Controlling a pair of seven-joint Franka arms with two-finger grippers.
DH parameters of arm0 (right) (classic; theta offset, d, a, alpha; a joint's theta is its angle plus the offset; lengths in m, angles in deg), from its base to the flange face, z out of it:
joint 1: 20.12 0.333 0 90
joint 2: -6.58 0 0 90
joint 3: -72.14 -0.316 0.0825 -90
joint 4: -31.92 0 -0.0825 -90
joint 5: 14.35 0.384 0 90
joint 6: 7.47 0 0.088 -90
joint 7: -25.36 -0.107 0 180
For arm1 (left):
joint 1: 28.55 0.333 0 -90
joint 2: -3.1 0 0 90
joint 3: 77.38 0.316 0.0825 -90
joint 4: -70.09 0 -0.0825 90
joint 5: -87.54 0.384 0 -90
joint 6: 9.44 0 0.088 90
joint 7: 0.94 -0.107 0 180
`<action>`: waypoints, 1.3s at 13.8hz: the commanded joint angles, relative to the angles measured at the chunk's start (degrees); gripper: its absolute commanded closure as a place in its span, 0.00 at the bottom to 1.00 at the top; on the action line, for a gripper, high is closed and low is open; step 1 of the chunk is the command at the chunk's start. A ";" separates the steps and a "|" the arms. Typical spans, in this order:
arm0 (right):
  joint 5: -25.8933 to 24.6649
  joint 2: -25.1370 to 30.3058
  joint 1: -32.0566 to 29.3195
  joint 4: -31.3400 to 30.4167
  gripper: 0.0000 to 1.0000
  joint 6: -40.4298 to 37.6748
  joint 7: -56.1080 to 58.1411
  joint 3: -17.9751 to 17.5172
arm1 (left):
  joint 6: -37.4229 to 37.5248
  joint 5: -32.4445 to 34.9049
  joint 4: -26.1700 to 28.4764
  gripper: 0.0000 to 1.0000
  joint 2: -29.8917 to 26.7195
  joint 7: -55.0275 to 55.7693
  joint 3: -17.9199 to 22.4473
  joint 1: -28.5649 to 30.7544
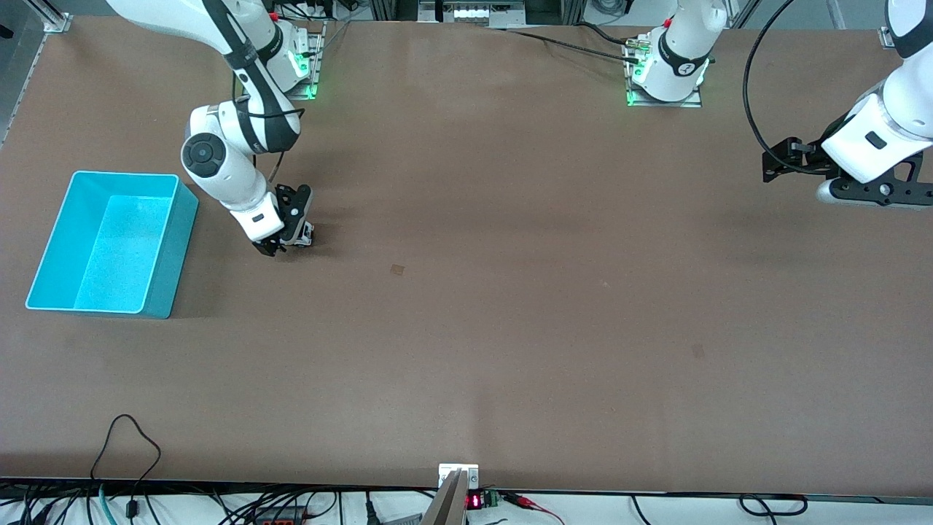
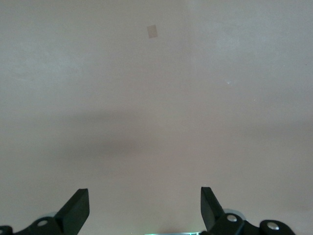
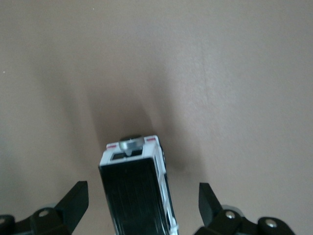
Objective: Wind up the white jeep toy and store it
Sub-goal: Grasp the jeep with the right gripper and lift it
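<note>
In the right wrist view, my right gripper's fingers are on either side of the jeep's black roof panel (image 3: 133,196), so my right gripper closes next.
The white jeep toy (image 1: 307,234) stands on the brown table beside the turquoise bin (image 1: 172,255), toward the right arm's end. In the right wrist view the jeep (image 3: 139,191) shows its black roof panel and a spare wheel on its end. My right gripper (image 1: 289,240) is low over the jeep and open. Its fingers (image 3: 73,203) stand wide on either side of the jeep with gaps between, and the gripper (image 3: 142,204) does not touch it. My left gripper (image 1: 777,165) waits in the air over the left arm's end of the table, open and empty (image 2: 145,205).
The turquoise bin holds nothing that I can see. A small tan patch (image 1: 397,270) lies on the table near the middle and also shows in the left wrist view (image 2: 152,31). Cables run along the table edge nearest the front camera.
</note>
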 commanded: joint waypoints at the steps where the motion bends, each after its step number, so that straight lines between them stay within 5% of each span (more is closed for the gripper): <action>1: 0.78 -0.22 0.32 -1.42 0.00 2.39 1.13 0.15 | -0.81 0.36 -1.25 0.00 0.87 -1.62 0.06 0.30; 3: 0.78 -0.04 0.32 -1.51 0.00 2.39 1.65 0.15 | -0.90 0.36 -1.25 0.00 0.87 -1.62 0.06 0.04; 4: 0.78 -0.04 0.32 -1.42 0.09 2.39 2.53 0.15 | -0.81 0.36 -1.17 0.00 0.87 -1.70 0.06 0.04; 10: 0.78 0.48 0.32 -1.42 0.98 1.78 2.98 0.15 | 0.94 0.27 -1.16 0.00 0.52 -1.79 0.06 0.48; 18: 0.96 9.18 -2.31 3.14 1.00 -7.70 -8.95 2.69 | 1.21 0.19 -1.17 0.00 0.25 -4.08 0.15 0.48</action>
